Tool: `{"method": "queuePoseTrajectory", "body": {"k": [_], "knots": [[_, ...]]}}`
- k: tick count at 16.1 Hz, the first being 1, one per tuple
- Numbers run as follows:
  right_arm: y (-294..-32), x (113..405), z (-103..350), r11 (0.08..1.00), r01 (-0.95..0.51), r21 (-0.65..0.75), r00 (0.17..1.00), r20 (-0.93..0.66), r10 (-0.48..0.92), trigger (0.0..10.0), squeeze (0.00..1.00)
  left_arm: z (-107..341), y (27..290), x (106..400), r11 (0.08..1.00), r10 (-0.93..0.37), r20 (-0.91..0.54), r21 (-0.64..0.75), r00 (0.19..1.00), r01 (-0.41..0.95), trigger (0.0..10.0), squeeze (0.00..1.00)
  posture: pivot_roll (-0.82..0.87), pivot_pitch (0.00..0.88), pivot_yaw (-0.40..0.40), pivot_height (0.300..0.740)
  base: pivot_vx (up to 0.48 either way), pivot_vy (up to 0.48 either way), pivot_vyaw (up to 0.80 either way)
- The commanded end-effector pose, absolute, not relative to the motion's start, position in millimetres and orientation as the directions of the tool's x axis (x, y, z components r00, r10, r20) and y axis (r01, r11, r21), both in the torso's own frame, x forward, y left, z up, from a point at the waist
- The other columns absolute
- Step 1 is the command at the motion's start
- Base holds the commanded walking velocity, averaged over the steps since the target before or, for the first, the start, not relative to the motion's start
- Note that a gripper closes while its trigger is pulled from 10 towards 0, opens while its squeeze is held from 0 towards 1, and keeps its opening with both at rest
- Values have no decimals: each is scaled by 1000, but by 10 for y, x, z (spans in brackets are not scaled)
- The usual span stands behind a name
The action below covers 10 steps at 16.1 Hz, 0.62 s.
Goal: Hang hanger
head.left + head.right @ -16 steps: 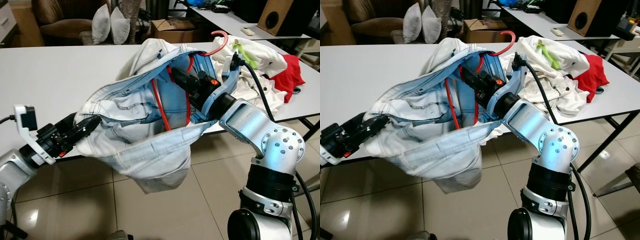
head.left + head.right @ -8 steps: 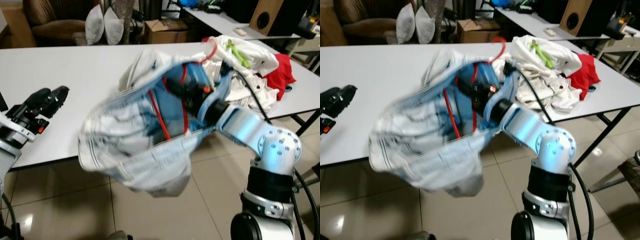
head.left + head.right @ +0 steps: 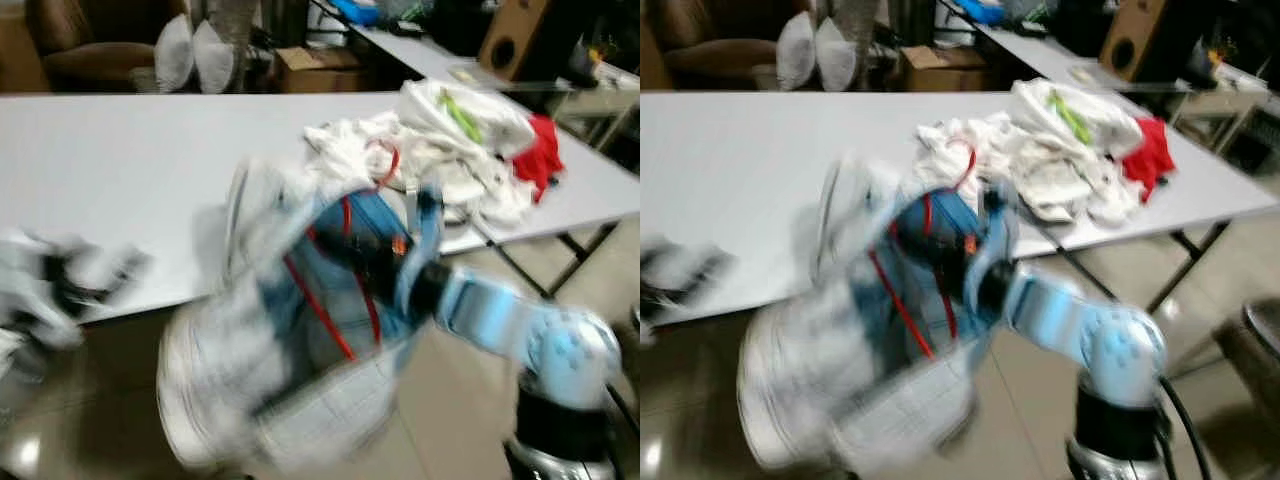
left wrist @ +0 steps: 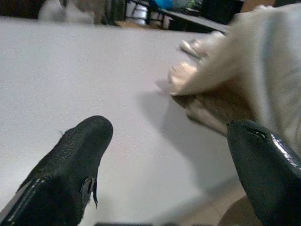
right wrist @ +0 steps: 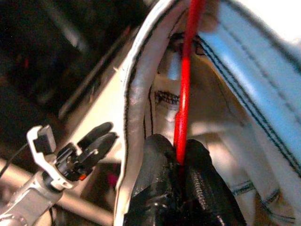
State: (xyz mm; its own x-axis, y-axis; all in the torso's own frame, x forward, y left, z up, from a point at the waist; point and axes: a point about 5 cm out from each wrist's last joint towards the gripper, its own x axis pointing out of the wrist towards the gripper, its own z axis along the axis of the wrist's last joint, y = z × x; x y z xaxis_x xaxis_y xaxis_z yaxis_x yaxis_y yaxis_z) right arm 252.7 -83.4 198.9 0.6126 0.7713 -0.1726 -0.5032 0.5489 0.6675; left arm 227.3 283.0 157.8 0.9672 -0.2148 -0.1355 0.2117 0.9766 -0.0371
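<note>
The right gripper carries the jeans [image 3: 240, 208] away from the table toward the clothes rack next, since the red hanger it holds is already inside their waist.
The head views are blurred. A red hanger [image 3: 343, 268] sits inside a pale blue denim garment [image 3: 262, 372], its hook [image 3: 384, 160] poking out at the top. My right gripper [image 5: 181, 151] reaches inside the garment and is shut on the hanger's red rod [image 5: 184, 84]. The garment hangs in the air at the front edge of the white table [image 3: 130, 170], drooping toward the floor. My left gripper [image 4: 169, 129] is open and holds nothing. It hovers over the table at the left, apart from the cloth [image 4: 244, 61]. It also shows in the right wrist view as the left gripper [image 5: 96, 141].
A pile of white and red clothes [image 3: 460, 150] lies on the table's right part, just behind the hanger hook. Beyond the table stand a cardboard box [image 3: 315, 68], two pillows [image 3: 190, 52] and a speaker [image 3: 510, 40]. Tiled floor [image 3: 60, 440] lies below the front edge.
My left gripper let go of the garment and drew back to the left. The garment now hangs from the hanger in my right gripper, lower and nearer the floor. The camera has swung.
</note>
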Motion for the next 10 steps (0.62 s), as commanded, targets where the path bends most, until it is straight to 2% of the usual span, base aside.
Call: {"method": "queuePoseTrajectory", "body": {"k": [1, 4, 10], "knots": [[-821, 2439, 2033, 539, -572, 619, 588, -149, 795, 10000, 0, 1569, 2680, 2198, 979, -204, -120, -28, 972, 202, 10000, 0, -28, 0, -74, 740, 0, 0, 0], [-904, 2354, 1989, 563, -582, 587, 609, -143, 780, 10000, 0, 1400, 2352, 2014, 982, -188, -130, -46, 974, 184, 10000, 0, -24, 0, -85, 740, 0, -480, 0], [-945, 2219, 1846, 550, -621, 559, 557, -179, 811, 10000, 0, 1320, 2231, 1919, 986, -169, -159, -37, 973, 165, 10000, 0, -22, 0, -87, 740, 0, -480, 0]]}}
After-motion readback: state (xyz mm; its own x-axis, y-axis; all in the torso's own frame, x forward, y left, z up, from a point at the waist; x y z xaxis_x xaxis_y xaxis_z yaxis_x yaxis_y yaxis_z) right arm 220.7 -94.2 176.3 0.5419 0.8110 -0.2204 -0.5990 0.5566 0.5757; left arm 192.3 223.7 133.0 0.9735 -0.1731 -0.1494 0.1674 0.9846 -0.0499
